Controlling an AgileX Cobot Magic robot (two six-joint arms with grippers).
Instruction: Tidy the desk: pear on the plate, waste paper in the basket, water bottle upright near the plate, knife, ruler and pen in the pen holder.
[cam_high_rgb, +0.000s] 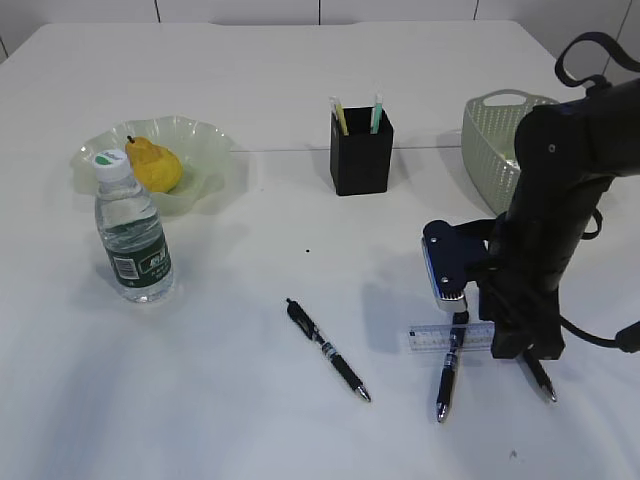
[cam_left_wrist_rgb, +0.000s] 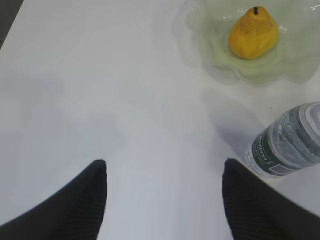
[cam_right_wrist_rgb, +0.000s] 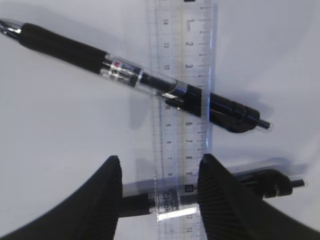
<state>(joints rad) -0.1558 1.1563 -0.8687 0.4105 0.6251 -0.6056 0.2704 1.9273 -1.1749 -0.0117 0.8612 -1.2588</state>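
My right gripper is to grab the clear ruler near its middle (cam_right_wrist_rgb: 177, 212). The ruler should then go to the pen holder.
The yellow pear (cam_high_rgb: 155, 165) lies on the green plate (cam_high_rgb: 205, 140). Beside the plate the water bottle (cam_high_rgb: 133, 240) stands upright. The clear ruler (cam_right_wrist_rgb: 180, 45) lies across two black pens (cam_right_wrist_rgb: 75, 50) (cam_right_wrist_rgb: 260, 181) on the desk. My right gripper (cam_right_wrist_rgb: 160, 159) is open and straddles the ruler's near end. Its right finger (cam_right_wrist_rgb: 220, 195) is at the ruler's edge, while the left finger stands apart. A third pen (cam_high_rgb: 326, 348) lies mid-desk. My left gripper (cam_left_wrist_rgb: 165, 162) is open over bare desk left of the bottle (cam_left_wrist_rgb: 287, 142). The knife and waste paper are out of view.
The black pen holder (cam_high_rgb: 361, 152) stands at the back centre with a yellow and a green stick in it. The grey-green basket (cam_high_rgb: 495, 140) sits at the back right, partly behind my right arm (cam_high_rgb: 560, 200).
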